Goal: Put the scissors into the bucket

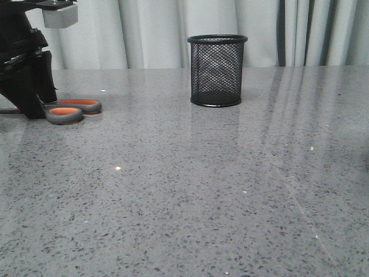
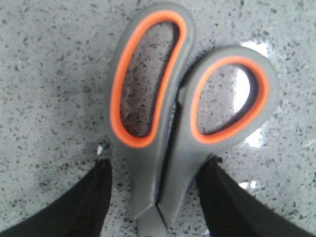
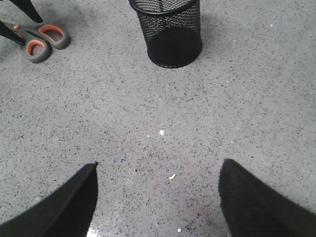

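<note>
The scissors (image 2: 153, 163) are right beside my fingers, which reach down below the orange-lined loops, so my left gripper should close now. Closing now would hold them.
The scissors (image 1: 72, 109) lie flat on the grey table at the far left, their grey, orange-lined handle loops pointing right. My left gripper (image 1: 33, 108) is down over them. In the left wrist view my left gripper (image 2: 155, 165) is open, its two fingers on either side of the scissors (image 2: 153, 163) just below the loops. One finger (image 2: 217, 192) touches the handle and the other stands apart from it. The blades are partly hidden. The black mesh bucket (image 1: 217, 70) stands upright at the back centre. My right gripper (image 3: 158, 165) is open and empty above bare table. The right wrist view also shows the scissors (image 3: 42, 39) and the bucket (image 3: 170, 29).
The speckled grey table (image 1: 184, 190) stretches from the front edge to a pale curtain (image 1: 150, 29) behind it. A few small white specks (image 3: 161, 132) lie on the surface.
</note>
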`<state>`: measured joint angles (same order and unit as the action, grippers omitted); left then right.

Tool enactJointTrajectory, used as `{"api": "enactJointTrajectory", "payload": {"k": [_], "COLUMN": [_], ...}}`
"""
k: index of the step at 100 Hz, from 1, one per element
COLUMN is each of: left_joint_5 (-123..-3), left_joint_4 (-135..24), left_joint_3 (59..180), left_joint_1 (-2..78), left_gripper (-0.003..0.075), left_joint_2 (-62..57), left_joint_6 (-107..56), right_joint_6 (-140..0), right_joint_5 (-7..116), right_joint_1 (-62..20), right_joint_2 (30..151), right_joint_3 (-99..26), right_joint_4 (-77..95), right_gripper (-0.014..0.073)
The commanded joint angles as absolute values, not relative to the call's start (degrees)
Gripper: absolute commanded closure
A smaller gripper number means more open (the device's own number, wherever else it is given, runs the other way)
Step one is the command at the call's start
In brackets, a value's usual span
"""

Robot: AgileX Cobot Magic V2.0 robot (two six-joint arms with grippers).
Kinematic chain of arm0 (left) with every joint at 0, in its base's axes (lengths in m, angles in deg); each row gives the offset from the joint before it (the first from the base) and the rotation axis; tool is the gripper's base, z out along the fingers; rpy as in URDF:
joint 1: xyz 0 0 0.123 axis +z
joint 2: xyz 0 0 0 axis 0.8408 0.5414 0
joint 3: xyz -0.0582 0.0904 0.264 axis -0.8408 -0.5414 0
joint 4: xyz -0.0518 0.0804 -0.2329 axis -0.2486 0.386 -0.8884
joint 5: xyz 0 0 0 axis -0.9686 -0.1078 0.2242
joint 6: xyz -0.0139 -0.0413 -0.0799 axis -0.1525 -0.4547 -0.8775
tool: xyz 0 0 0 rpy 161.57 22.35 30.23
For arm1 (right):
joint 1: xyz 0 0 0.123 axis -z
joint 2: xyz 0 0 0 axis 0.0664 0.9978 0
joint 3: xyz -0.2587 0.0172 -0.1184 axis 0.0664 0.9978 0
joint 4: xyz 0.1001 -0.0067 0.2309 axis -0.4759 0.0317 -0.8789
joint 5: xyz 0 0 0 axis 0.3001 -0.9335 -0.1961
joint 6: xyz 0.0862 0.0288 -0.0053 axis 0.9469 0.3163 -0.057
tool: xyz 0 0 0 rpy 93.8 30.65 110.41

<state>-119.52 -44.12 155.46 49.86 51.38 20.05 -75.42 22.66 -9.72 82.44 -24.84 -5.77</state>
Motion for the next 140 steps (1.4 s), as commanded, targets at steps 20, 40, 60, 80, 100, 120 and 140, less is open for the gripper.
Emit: {"api": "enactJointTrajectory", "payload": {"k": [20, 40, 60, 80, 100, 120, 140], "left_joint_5": [-123.2, -123.2, -123.2, -123.2, -123.2, -123.2, -123.2], "left_joint_4": [-45.2, -45.2, -45.2, -45.2, -45.2, -45.2, -45.0], "left_joint_3": [154.9, 154.9, 154.9, 154.9, 154.9, 155.1, 155.6], "left_joint_1": [49.6, 49.6, 49.6, 49.6, 49.6, 49.6, 49.6], "left_gripper": [0.0402, 0.0589, 0.0629, 0.0725, 0.0722, 0.0722, 0.0722], "left_joint_2": [50.6, 50.6, 50.6, 50.6, 50.6, 50.1, 47.5], "left_joint_6": [19.3, 19.3, 19.3, 19.3, 19.3, 19.1, 19.1], "right_joint_6": [-76.0, -76.0, -76.0, -76.0, -76.0, -76.0, -76.0], "right_joint_5": [25.5, 25.5, 25.5, 25.5, 25.5, 25.5, 25.5], "right_joint_1": [-9.8, -9.8, -9.8, -9.8, -9.8, -9.8, -9.8], "right_joint_2": [82.4, 82.4, 82.4, 82.4, 82.4, 82.4, 82.4], "right_joint_3": [-26.9, -26.9, -26.9, -26.9, -26.9, -26.9, -26.9], "right_joint_4": [-6.8, -6.8, -6.8, -6.8, -6.8, -6.8, -6.8], "right_gripper": [0.0127, 0.0127, 0.0127, 0.0127, 0.0127, 0.0127, 0.0127]}}
